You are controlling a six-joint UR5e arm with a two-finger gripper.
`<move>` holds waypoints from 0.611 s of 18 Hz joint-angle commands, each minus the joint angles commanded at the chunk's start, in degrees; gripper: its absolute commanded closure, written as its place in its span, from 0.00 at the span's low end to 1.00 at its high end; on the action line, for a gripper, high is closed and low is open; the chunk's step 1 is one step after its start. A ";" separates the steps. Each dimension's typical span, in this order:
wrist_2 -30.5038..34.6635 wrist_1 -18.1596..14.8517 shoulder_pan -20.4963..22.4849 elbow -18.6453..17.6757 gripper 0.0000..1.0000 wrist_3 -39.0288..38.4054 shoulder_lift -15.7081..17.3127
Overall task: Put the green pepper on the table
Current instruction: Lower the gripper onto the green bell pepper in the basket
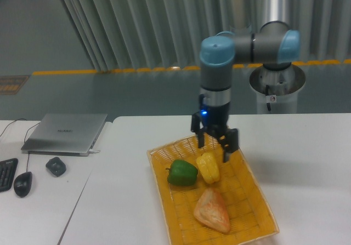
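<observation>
My gripper grabs the green pepper by its rounded body (183, 173) next, to place it on the tabletop.
The green pepper (182, 172) lies in the yellow wicker basket (249, 182), left of a yellow bell pepper (208, 167). My gripper (213, 149) hangs open above the basket's back part, just over the yellow pepper and up and to the right of the green pepper. Nothing is between its fingers. The white table (307, 163) carries the basket.
An orange-pink triangular food item (211, 210) lies in the basket's front part. On the adjacent desk at left sit a closed laptop (66, 132), a small dark object (55, 166), a mouse (22, 183) and a keyboard edge (5, 174). The arm's base (277, 86) stands behind the table.
</observation>
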 joint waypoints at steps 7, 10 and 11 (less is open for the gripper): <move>0.35 -0.79 -2.82 -0.70 0.00 7.65 -0.88; 2.81 -2.20 -4.49 -0.97 0.00 8.89 -2.02; 2.81 -2.02 -4.93 -1.14 0.00 8.89 -2.37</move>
